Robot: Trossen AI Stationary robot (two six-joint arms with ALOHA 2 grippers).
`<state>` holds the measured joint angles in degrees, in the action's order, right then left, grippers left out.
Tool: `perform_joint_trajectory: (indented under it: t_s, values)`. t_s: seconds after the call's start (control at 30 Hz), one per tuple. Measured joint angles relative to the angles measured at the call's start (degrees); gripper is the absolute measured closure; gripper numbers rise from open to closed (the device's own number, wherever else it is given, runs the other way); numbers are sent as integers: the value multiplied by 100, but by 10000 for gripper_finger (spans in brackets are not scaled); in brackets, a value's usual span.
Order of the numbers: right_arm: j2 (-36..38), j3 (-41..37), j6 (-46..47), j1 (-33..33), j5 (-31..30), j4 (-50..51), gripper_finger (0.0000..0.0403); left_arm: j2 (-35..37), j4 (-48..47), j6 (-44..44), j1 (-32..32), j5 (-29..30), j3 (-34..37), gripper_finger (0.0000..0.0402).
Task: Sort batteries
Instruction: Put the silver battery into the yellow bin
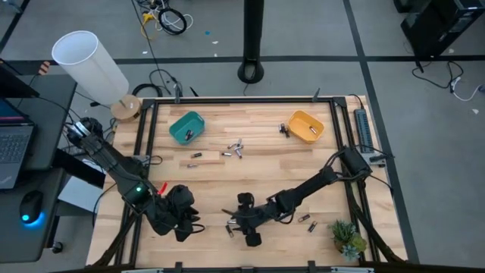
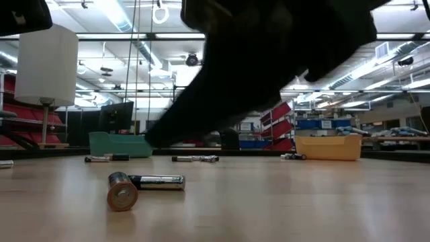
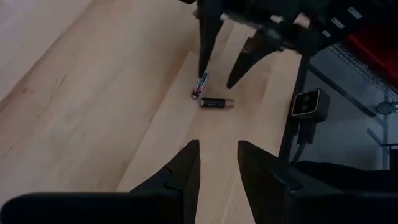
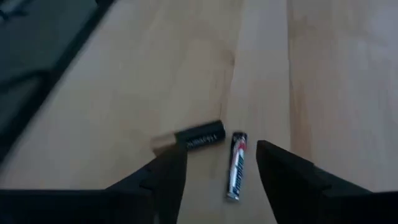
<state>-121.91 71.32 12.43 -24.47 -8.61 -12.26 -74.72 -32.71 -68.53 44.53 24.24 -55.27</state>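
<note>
The right gripper picks up the thin battery by its silver end (image 4: 234,190) next, to sort it into the orange bin.
Two batteries lie on the wooden table near its near edge: a thin silver one with a black end (image 4: 236,167) and a thicker dark and gold one (image 4: 189,138), also seen in the low view (image 2: 158,181). My right gripper (image 4: 221,171) is open just above them, with the thin battery lying between its fingers and the thick one beyond one finger. My left gripper (image 3: 217,165) is open at the near left (image 1: 189,220) and points toward this pair with nothing between its fingers. More batteries lie mid-table (image 1: 236,149) and near right (image 1: 306,221). The teal bin (image 1: 187,127) and the orange bin (image 1: 305,126) stand at the far side.
A small potted plant (image 1: 347,239) stands at the near right corner. A power strip (image 1: 362,129) lies along the right edge. A white lamp (image 1: 91,64) stands at the far left corner. A small camera (image 3: 306,102) sits at the near edge close to the two batteries.
</note>
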Motion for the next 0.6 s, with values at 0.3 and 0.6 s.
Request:
perform_joint_trajectory:
  t_s: [0.3, 0.6]
  values:
    - [-285, -10, -104, -33, -254, -328, 217, 0, -9, 37, 13, 14, 0, 282]
    - [-270, -499, -67, 77, -269, -1026, 245, 0, -36, 92, 12, 69, 2, 282]
